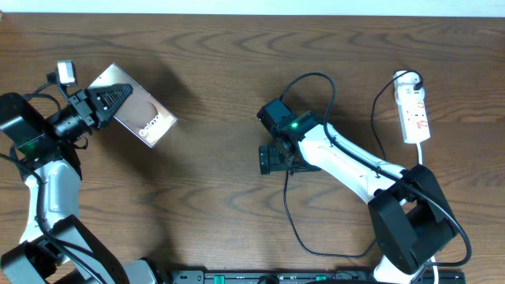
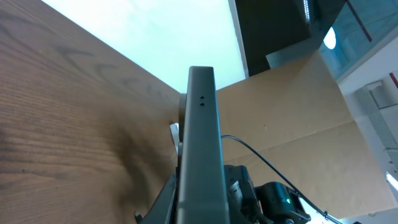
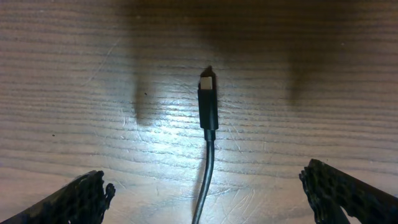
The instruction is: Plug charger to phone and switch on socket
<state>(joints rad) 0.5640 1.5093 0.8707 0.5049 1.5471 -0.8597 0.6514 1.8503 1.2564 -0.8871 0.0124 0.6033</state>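
The right gripper grabs the charger plug by its black housing at the cable end (image 3: 209, 114) next, which leaves the metal tip free to plug into the phone.
The phone (image 1: 146, 117), bronze-brown with white lettering, is lifted and tilted at the far left, and my left gripper (image 1: 118, 102) is shut on its near end. The left wrist view shows the phone (image 2: 200, 143) edge-on, rising from between the jaws. My right gripper (image 1: 268, 160) hangs open over mid-table. The charger plug tip (image 3: 208, 99) lies flat on the wood between the open fingers (image 3: 81, 196), untouched, and its thin black cable (image 3: 205, 180) runs back under the wrist. The white socket (image 1: 414, 110) lies at the far right.
The socket's white cord (image 1: 423, 154) runs down past the right arm base (image 1: 410, 221). A thin black cable (image 1: 296, 225) loops across the table in front of the right arm. A black bar (image 1: 316, 277) lines the front edge. Brown cardboard (image 2: 292, 124) stands beyond the table.
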